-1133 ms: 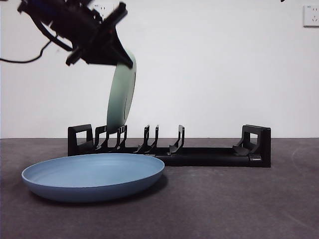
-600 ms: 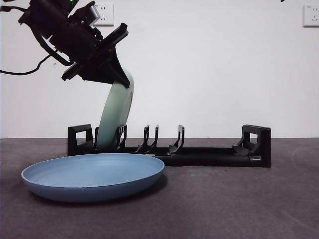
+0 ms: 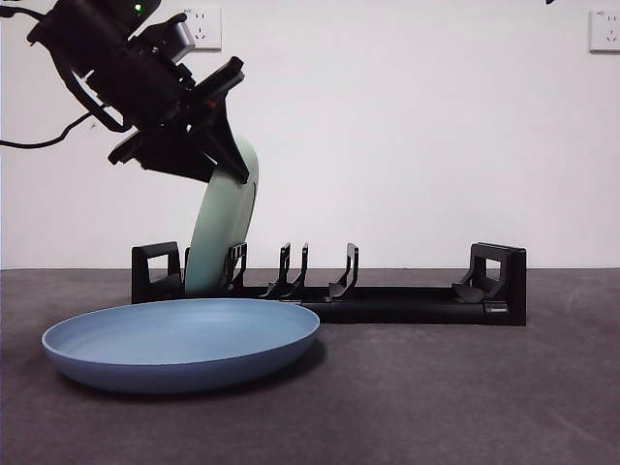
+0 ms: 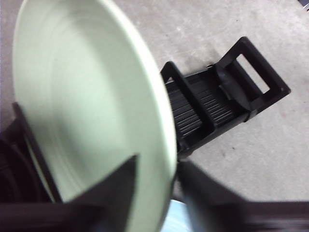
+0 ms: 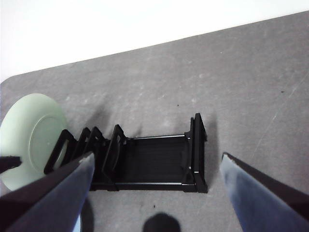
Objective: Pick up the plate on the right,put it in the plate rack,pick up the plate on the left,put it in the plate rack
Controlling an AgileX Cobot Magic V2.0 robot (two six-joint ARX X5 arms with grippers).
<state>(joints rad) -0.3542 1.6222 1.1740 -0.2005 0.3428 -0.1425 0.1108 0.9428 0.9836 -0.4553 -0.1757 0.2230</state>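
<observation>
The blue plate's broad side (image 3: 184, 331) is far wider than my open fingers, so my right gripper should next grab the blue plate by its thin raised rim (image 3: 314, 324).
A pale green plate (image 3: 221, 232) stands on edge, leaning, in the left end slots of the black plate rack (image 3: 407, 300). My left gripper (image 3: 228, 160) comes down from the upper left and is shut on the plate's top rim. In the left wrist view its jaws (image 4: 157, 166) straddle the green plate's (image 4: 87, 96) edge, with the rack (image 4: 203, 111) below. A blue plate (image 3: 179, 339) lies flat on the table in front of the rack's left half. My right gripper (image 5: 158, 157) hangs open high above the rack (image 5: 154, 166), holding nothing, and sees the green plate (image 5: 29, 140) at the rack's end.
The rack's middle and right slots hold nothing. Dark grey table (image 3: 465, 387) stretches to the right of the blue plate. A white wall with two sockets (image 3: 201, 27) stands behind.
The left gripper has carried the green plate down from above the rack into the left end slots, and has tipped over a little more in the last half second.
</observation>
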